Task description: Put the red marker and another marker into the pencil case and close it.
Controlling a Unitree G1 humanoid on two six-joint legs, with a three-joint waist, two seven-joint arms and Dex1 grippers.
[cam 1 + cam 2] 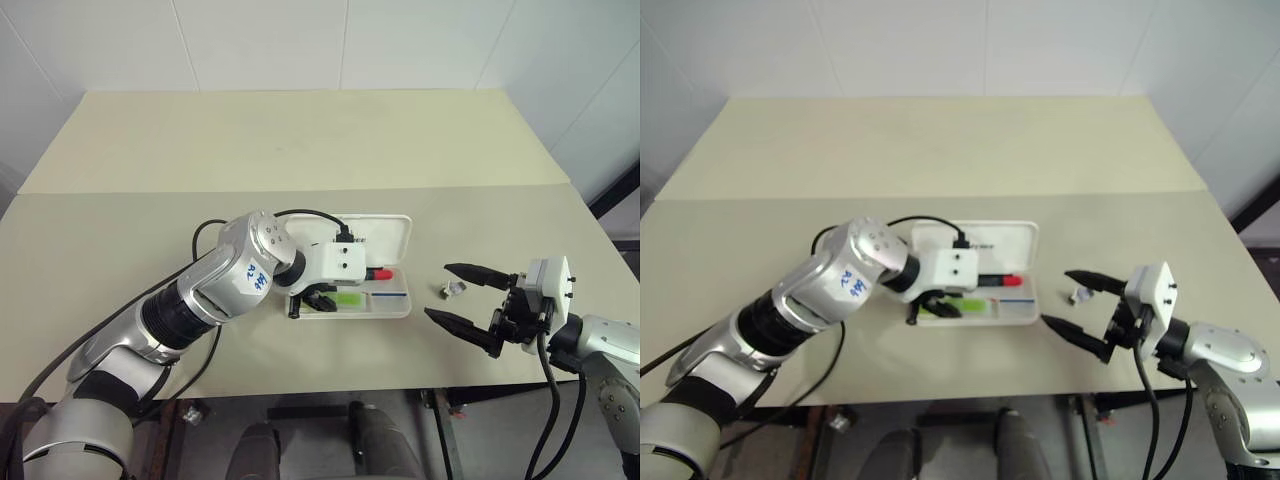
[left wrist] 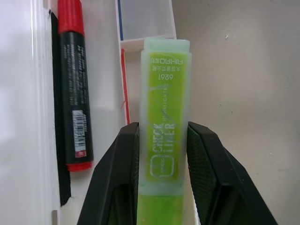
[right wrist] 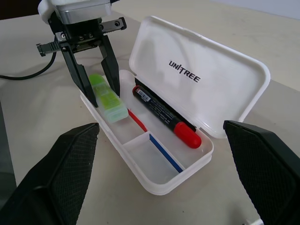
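The left gripper needs to let go of the light-green highlighter now, as it lies lengthwise low over the front section of the pencil case and would settle inside.
The white pencil case (image 1: 398, 306) lies open at the middle of the table, its lid (image 3: 197, 75) with the "UNITREE" lettering tipped back. The red marker (image 3: 164, 115) lies inside along the hinge side, red cap (image 1: 378, 272) towards the right. My left gripper (image 1: 318, 300) points down into the case's left end and is shut on the light-green highlighter (image 2: 165, 117), which rests tilted on the front wall (image 3: 108, 99). My right gripper (image 1: 440, 291) hovers level just right of the case, open, with nothing held.
A small silvery bit (image 1: 452, 290) lies on the table between the case and my right gripper's fingers. The table's front edge (image 1: 330, 392) runs close below the case. A black cable (image 1: 300, 213) loops over my left wrist.
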